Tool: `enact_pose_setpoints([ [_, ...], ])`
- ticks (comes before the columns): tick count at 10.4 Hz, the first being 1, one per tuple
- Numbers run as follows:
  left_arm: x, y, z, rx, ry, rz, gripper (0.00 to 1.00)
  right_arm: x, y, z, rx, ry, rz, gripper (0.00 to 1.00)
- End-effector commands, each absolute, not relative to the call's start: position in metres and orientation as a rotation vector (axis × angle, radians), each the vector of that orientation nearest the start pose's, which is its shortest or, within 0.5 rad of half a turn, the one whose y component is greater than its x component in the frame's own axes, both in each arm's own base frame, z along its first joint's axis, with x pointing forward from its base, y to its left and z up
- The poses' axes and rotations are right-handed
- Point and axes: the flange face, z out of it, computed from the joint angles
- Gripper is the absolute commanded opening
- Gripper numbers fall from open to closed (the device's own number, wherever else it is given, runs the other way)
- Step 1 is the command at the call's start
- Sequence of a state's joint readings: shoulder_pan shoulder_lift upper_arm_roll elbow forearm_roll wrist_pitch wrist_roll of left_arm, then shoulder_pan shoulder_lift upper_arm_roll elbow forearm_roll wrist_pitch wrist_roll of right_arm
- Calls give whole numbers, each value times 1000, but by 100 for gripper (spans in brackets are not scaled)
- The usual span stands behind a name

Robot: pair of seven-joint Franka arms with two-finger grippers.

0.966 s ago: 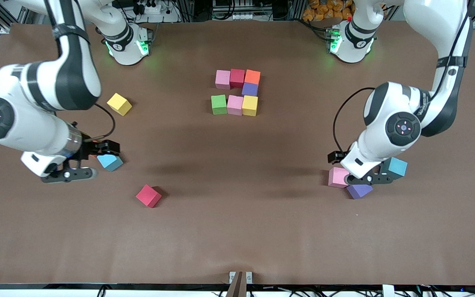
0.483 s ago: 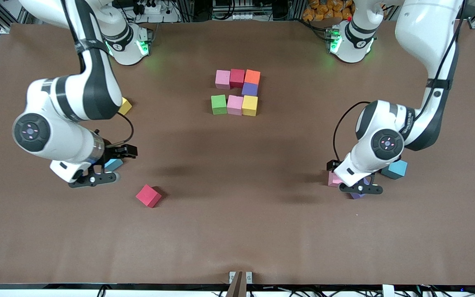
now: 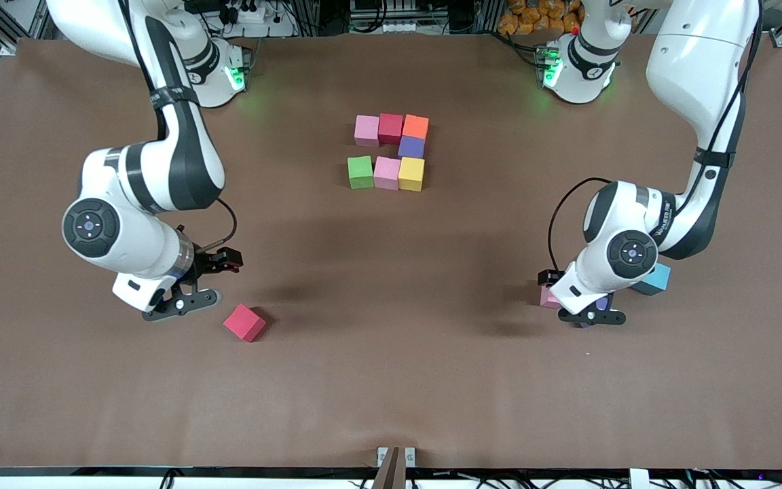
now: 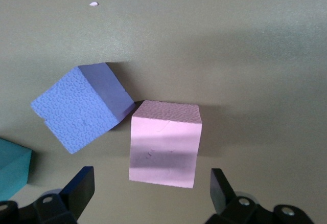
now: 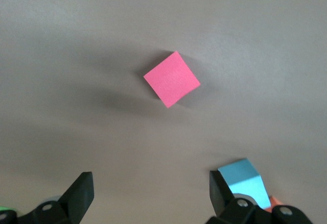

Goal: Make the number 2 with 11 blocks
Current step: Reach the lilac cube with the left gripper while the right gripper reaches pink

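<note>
My left gripper should lower about 4 cm next, before it closes on the pink block [image 3: 546, 297], since bare tabletop still shows between its fingers and the block.
Seven blocks form a partial number 2 mid-table: pink [image 3: 366, 130], red [image 3: 391, 128] and orange [image 3: 415, 126] in a row, purple [image 3: 411, 147] below, then green [image 3: 360, 172], pink [image 3: 387, 172], yellow [image 3: 411, 174]. My left gripper [image 3: 571, 299] [image 4: 150, 183] hangs open over a loose pink block [image 3: 546, 297] [image 4: 164, 143]. A purple block [image 4: 82, 106] touches its corner, and a teal-blue one [image 3: 654, 280] lies beside them. My right gripper [image 3: 204, 282] [image 5: 150, 185] is open and empty, beside a loose red block [image 3: 244, 322] [image 5: 171, 79]. Another teal-blue block [image 5: 245, 180] sits by one finger.
The brown table [image 3: 391, 380] has wide bare room between the middle cluster and both arms, and along the edge nearest the front camera. Both robot bases [image 3: 211, 68] [image 3: 578, 64] stand at the table's back edge.
The right arm swung from over the teal-blue block toward the loose red block, now hiding a yellow block. The left gripper shifted over the pink block. Both stayed open.
</note>
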State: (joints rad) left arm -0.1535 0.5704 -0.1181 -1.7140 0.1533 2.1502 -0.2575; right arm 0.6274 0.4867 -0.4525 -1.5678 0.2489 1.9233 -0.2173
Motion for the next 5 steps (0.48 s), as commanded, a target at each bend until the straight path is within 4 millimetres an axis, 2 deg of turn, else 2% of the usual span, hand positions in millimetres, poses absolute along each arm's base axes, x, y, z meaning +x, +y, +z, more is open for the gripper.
enact_pose_setpoints([
  [1, 638, -163, 239, -3061, 150, 161, 100, 657, 182, 350, -3037, -732, 70, 100],
  [2, 638, -162, 235, -3077, 127, 175, 100, 662, 184, 335, -3024, -829, 39, 100],
  [4, 638, -163, 226, -3079, 130, 179, 100, 666, 194, 288, -2985, -1004, 11, 100],
  [5, 637, -163, 219, -3080, 131, 184, 100, 668, 194, 273, -2959, -1042, -5, 100],
])
